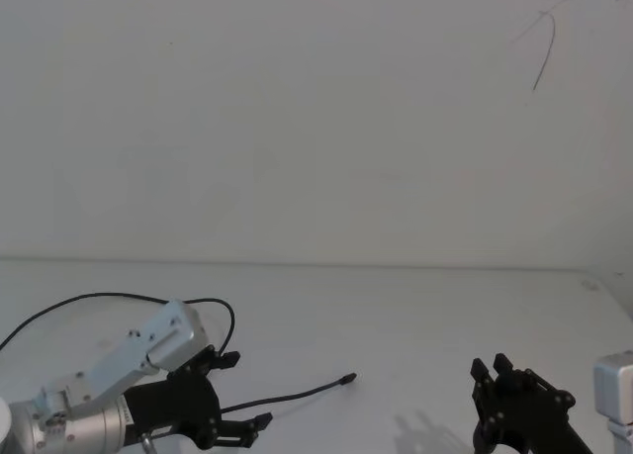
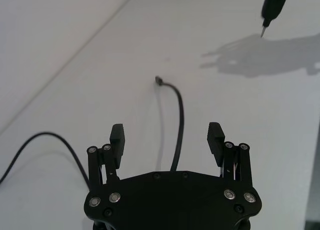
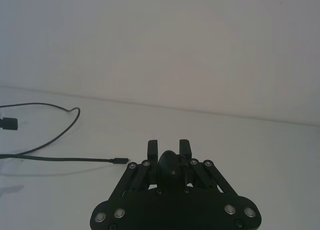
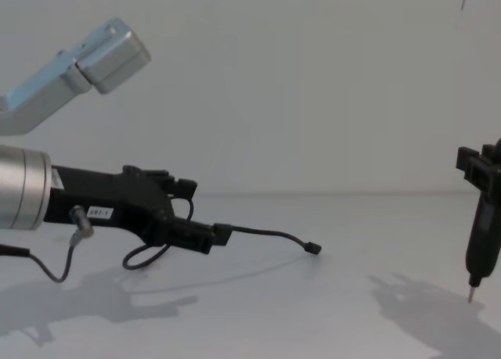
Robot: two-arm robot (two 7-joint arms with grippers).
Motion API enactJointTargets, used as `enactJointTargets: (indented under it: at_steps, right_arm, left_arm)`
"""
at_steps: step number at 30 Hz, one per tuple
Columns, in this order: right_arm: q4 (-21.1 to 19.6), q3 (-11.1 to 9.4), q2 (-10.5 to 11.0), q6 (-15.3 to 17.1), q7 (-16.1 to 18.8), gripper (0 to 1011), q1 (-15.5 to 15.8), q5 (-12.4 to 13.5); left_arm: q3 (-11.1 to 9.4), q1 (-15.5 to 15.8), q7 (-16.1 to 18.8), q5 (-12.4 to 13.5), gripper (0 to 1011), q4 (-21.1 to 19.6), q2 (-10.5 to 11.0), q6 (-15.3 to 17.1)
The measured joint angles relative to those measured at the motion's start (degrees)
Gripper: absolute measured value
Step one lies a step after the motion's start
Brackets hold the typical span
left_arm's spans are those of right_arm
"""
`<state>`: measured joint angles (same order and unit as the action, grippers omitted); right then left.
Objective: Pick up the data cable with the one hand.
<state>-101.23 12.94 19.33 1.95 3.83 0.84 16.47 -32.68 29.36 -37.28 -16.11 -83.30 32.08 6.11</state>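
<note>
The plug (image 4: 312,248) of the data cable dips down, so my left gripper should next grab the raised part of the cable behind the plug (image 4: 249,230) to pick up the data cable.
The data cable (image 1: 297,395) is a thin black cord lying on the white table, looping back behind my left arm. Its small plug (image 1: 347,379) points toward the table's middle. In the left wrist view the data cable (image 2: 180,115) runs lengthwise between the two spread fingers, plug (image 2: 158,80) ahead of them. My left gripper (image 1: 247,390) is open and straddles the cord; from the chest, the left gripper (image 4: 205,210) hovers low with the data cable (image 4: 270,234) emerging from it. My right gripper (image 1: 492,367) is shut on a slim black tool (image 4: 479,242) with a metal tip.
A bare white table (image 1: 415,306) meets a white wall at its back edge. A short dark wire (image 4: 59,273) hangs under my left wrist. A thin dark line (image 1: 542,58) marks the wall at upper right. The tool's tip (image 2: 263,30) hangs over the table beyond the plug.
</note>
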Motion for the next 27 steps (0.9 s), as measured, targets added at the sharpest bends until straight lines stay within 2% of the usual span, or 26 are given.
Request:
enactJointTargets:
  at_steps: [6, 10, 16, 17, 18, 21, 22, 24, 27]
  right_arm:
    - [0.0, 0.0, 0.0, 0.0, 0.0, 251, 0.0, 0.0]
    - [0.0, 0.0, 0.0, 0.0, 0.0, 251, 0.0, 0.0]
    - [0.0, 0.0, 0.0, 0.0, 0.0, 251, 0.0, 0.0]
    - [0.0, 0.0, 0.0, 0.0, 0.0, 251, 0.0, 0.0]
    - [0.0, 0.0, 0.0, 0.0, 0.0, 251, 0.0, 0.0]
    - [0.0, 0.0, 0.0, 0.0, 0.0, 251, 0.0, 0.0]
    - [0.0, 0.0, 0.0, 0.0, 0.0, 251, 0.0, 0.0]
    - [0.0, 0.0, 0.0, 0.0, 0.0, 251, 0.0, 0.0]
    - [0.0, 0.0, 0.0, 0.0, 0.0, 251, 0.0, 0.0]
  left_arm:
    - [-0.27, 0.67, 0.56, 0.41, 997, 2.1, -0.62, 1.47]
    - [-0.41, 1.11, 0.97, 0.63, 926, 3.33, -1.33, 2.27]
    - [-0.56, 1.56, 1.38, 0.86, 766, 4.55, -2.09, 3.14]
    - [-0.57, 1.59, 1.42, 0.88, 714, 4.65, -2.16, 3.21]
    - [-0.6, 1.68, 1.47, 0.92, 714, 4.89, -2.29, 3.36]
    - [-0.64, 1.77, 1.55, 0.97, 632, 5.18, -2.47, 3.55]
    - [-0.65, 1.84, 1.6, 1.0, 569, 5.34, -2.57, 3.65]
    - [-0.66, 1.89, 1.66, 1.03, 527, 5.49, -2.64, 3.74]
    - [-0.7, 1.99, 1.75, 1.08, 404, 5.77, -2.83, 3.96]
